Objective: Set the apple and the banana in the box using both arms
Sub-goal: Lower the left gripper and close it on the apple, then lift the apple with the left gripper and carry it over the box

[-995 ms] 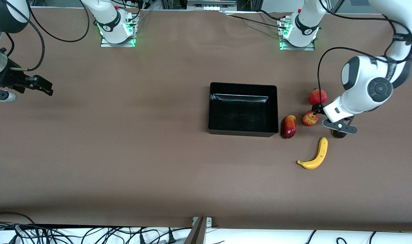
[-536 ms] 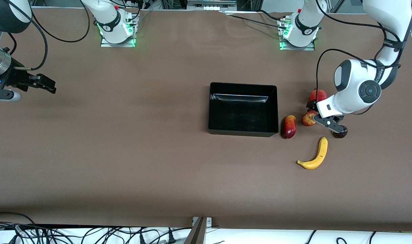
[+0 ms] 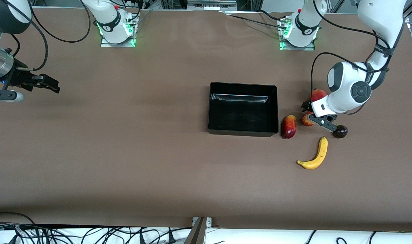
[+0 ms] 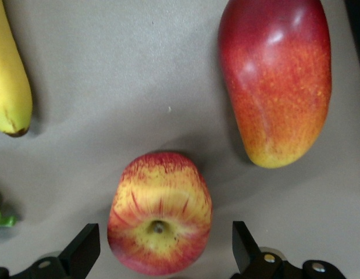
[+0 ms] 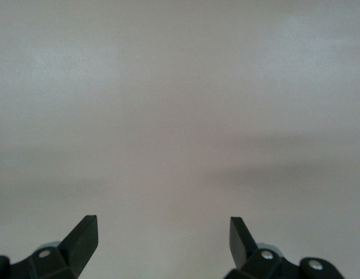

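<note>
The apple's stem hollow is level with my fingers, so they would catch the apple if they closed now. My left gripper needs to close on it.
The apple lies on the table between the black box and the left arm's end, partly covered by my left gripper. In the left wrist view the apple sits between the open fingers of the left gripper, with a gap on each side. The banana lies nearer the front camera than the apple; its tip shows in the left wrist view. My right gripper is open and empty over bare table at the right arm's end, and the right wrist view shows it the same way.
A dark red and orange mango lies beside the box wall and close to the apple; it also shows in the left wrist view. A plain red fruit and a dark purple fruit lie by the left gripper.
My left gripper has moved toward the box and now stands over the apple, which it partly hides. My right gripper has drifted slightly toward the table's middle.
</note>
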`<state>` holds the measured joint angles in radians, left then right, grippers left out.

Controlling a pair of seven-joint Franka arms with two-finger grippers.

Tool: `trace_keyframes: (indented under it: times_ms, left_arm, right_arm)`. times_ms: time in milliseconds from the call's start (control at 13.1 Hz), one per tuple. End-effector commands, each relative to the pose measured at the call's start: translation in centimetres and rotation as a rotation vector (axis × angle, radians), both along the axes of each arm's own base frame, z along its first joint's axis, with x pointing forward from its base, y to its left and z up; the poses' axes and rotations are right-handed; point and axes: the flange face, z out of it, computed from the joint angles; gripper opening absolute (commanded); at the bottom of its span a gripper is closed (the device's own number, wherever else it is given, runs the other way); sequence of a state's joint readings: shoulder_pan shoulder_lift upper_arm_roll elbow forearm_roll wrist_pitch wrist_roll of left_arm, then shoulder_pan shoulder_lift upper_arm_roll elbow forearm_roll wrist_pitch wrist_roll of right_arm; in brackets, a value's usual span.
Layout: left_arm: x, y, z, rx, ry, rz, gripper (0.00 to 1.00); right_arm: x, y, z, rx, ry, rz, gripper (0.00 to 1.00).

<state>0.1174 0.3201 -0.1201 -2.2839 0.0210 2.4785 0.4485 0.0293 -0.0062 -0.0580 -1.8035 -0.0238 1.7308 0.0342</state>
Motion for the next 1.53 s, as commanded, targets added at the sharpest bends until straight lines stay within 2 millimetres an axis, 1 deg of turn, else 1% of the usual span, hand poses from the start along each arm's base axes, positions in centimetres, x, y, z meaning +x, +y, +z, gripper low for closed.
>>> trace_keyframes:
  times_ms: [0, 153, 230, 306, 383, 459, 536, 613, 689, 766, 842, 919, 995, 1072, 1302, 1455]
  left_arm:
    - [0.2, -0.2, -0.1, -0.02, -0.018, -0.004, 1.0]
    - [0.2, -0.2, -0.6, -0.02, -0.025, -0.008, 1.0]
    - [0.2, -0.2, -0.6, -0.019, -0.025, -0.01, 0.81]
    - [0.3, -0.3, -0.5, -0.018, -0.028, -0.016, 0.57]
    - [0.3, -0.2, -0.3, -0.016, -0.03, -0.019, 0.17]
    - [0.4, -0.3, 0.2, -0.015, -0.037, -0.018, 0.0]
    - [0.6, -0.3, 1.1, -0.013, -0.048, -0.018, 0.0]
    - [0.8, -0.5, 2.6, -0.01, -0.07, -0.024, 0.0]
    - [0.7, -0.8, 5.1, -0.005, -0.076, -0.027, 0.0]
    - [0.4, -2.7, 8.8, -0.005, -0.068, -0.048, 0.0]
    - [0.2, -5.3, 12.1, -0.031, -0.08, -0.046, 0.0]
    - [-0.3, -8.0, 14.9, -0.068, -0.108, -0.021, 0.0]
    - [-0.9, -11.3, 16.6, -0.086, -0.131, -0.011, 0.0]
    - [-1.8, -14.4, 17.5, -0.095, -0.135, 0.023, 0.0]
    - [-4.9, -24.4, 18.3, -0.139, -0.101, 0.178, 0.0]
    - [-6.0, -29.0, 17.2, -0.141, -0.069, 0.226, 0.0]
  right_arm:
    - [0.4, -0.1, 0.1, 0.019, 0.005, -0.014, 1.0]
    - [0.4, 0.0, 0.1, 0.04, 0.006, -0.025, 1.0]
    - [0.4, 0.3, 0.1, 0.074, 0.003, -0.034, 1.0]
    - [0.5, 0.2, 0.3, 0.07, -0.003, -0.03, 1.0]
    - [0.6, 0.3, 0.6, 0.067, -0.009, -0.027, 1.0]
    - [0.7, 0.3, 0.8, 0.065, -0.015, -0.025, 1.0]
    - [0.9, 0.4, 0.9, 0.064, -0.018, -0.022, 1.0]
    - [1.0, 0.5, 0.8, 0.064, -0.01, -0.022, 1.0]
    - [1.0, 0.9, 0.9, 0.064, -0.013, -0.017, 1.0]
    - [1.1, 0.9, 1.0, 0.064, -0.016, -0.017, 1.0]
    - [1.1, 0.9, 0.9, 0.064, -0.011, -0.017, 1.0]
    - [1.1, 0.9, 0.9, 0.064, -0.011, -0.017, 1.0]
    - [1.1, 0.9, 0.9, 0.064, -0.011, -0.017, 1.0]
    - [1.1, 0.9, 0.9, 0.064, -0.011, -0.017, 1.0]
    - [1.0, 0.9, 0.8, 0.064, -0.007, -0.016, 1.0]
    - [1.0, 0.9, 0.9, 0.064, -0.007, -0.016, 1.0]
